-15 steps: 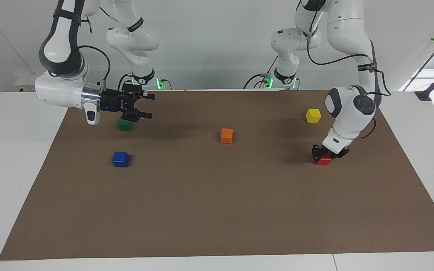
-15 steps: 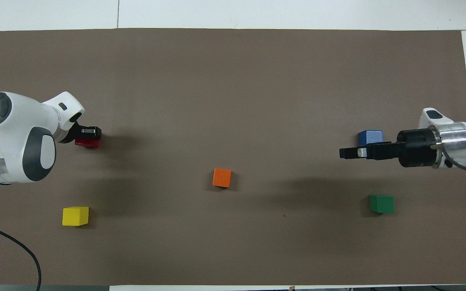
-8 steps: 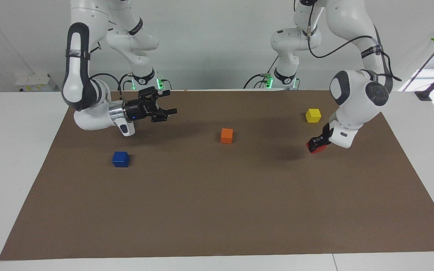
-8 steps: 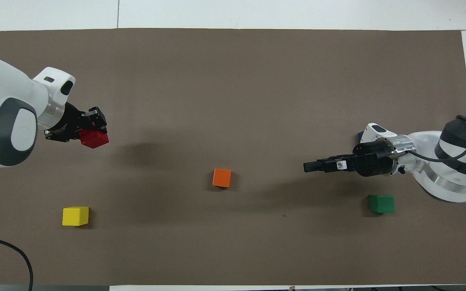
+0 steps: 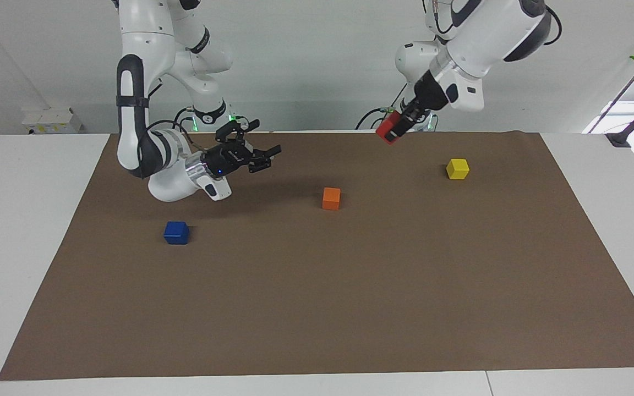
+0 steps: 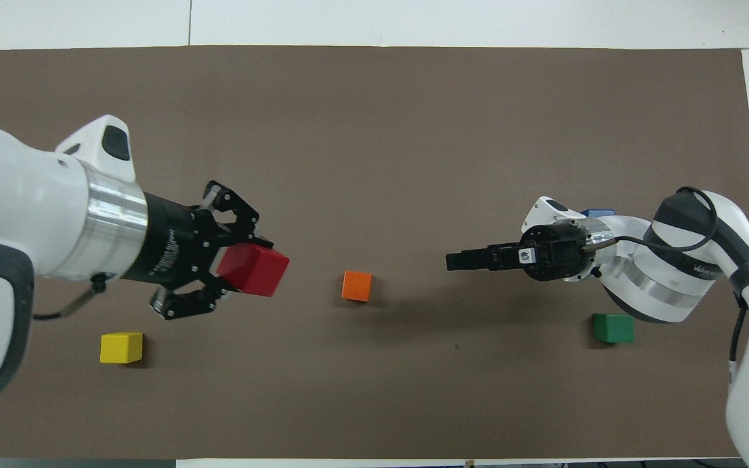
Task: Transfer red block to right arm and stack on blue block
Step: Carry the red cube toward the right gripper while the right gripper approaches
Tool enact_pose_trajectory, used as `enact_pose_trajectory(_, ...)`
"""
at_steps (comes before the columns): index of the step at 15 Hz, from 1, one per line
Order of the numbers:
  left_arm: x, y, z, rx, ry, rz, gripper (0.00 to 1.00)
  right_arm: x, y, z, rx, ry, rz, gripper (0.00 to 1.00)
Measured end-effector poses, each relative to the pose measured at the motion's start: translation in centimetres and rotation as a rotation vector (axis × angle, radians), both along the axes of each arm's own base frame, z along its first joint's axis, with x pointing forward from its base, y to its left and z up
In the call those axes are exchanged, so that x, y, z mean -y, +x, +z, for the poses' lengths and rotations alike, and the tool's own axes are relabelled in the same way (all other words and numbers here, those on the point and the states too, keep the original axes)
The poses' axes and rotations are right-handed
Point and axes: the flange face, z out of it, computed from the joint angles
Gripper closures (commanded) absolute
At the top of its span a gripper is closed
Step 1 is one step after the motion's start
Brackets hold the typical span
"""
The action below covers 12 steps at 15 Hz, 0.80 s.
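I should next grab the red block with my right gripper by the exposed end (image 6: 274, 274) beyond my left gripper's fingers, to stack it. My left gripper's fingers are already holding the block's other end.
My left gripper (image 5: 389, 132) is shut on the red block (image 5: 387, 130) and holds it high in the air, tilted, over the mat between the yellow and orange cubes. In the overhead view this gripper (image 6: 242, 268) and the red block (image 6: 256, 270) look large. My right gripper (image 5: 265, 157) is open and empty, held level above the mat and pointing toward the left gripper; it also shows in the overhead view (image 6: 456, 260). The blue block (image 5: 176, 232) sits on the mat at the right arm's end; from overhead only its edge (image 6: 600, 212) shows past the right wrist.
An orange cube (image 5: 331, 198) sits mid-mat, between the two grippers in the overhead view (image 6: 356, 286). A yellow cube (image 5: 457, 169) lies at the left arm's end. A dark green cube (image 6: 613, 328) lies near the right arm, hidden in the facing view. A brown mat (image 5: 350, 302) covers the table.
My left gripper has lifted the red block off the mat, raised it high and swung it toward the middle. My right gripper has moved toward the middle and stays open.
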Motion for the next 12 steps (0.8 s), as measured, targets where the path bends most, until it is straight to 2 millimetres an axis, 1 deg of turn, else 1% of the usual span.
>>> enact_pose_trajectory(2, 4.5, -2.0, 0.5, -0.048, 0.011, 0.162, 1.0, -2.2, -0.5, 0.0, -0.013, 0.031, 0.003, 0.0)
enact_pose_trajectory(3, 6.1, -2.6, 0.6, -0.07, 0.0, 0.229, 1.0, -3.0, -0.8, 0.0, -0.023, 0.052, -0.001, 0.0)
enact_pose_trajectory(4, 7.1, -3.0, 0.7, -0.1, -0.025, 0.281, 1.0, -3.8, -1.1, 0.0, -0.032, 0.081, -0.001, 0.0)
enact_pose_trajectory(5, 7.5, -3.2, 0.8, -0.13, -0.046, 0.318, 1.0, -4.8, -1.5, -0.1, -0.043, 0.117, 0.006, 0.0)
enact_pose_trajectory(7, 7.4, -2.9, 0.7, -0.155, -0.067, 0.361, 1.0, -6.8, -2.5, -0.7, -0.065, 0.198, 0.027, 0.0)
enact_pose_trajectory(9, 7.3, -2.4, 0.0, -0.159, -0.1, 0.407, 1.0, -8.6, -3.3, -1.3, -0.075, 0.241, 0.044, 0.0)
enact_pose_trajectory(12, 7.5, -2.2, -1.0, -0.169, -0.132, 0.446, 1.0, -9.8, -4.0, -2.0, -0.078, 0.292, 0.058, 0.0)
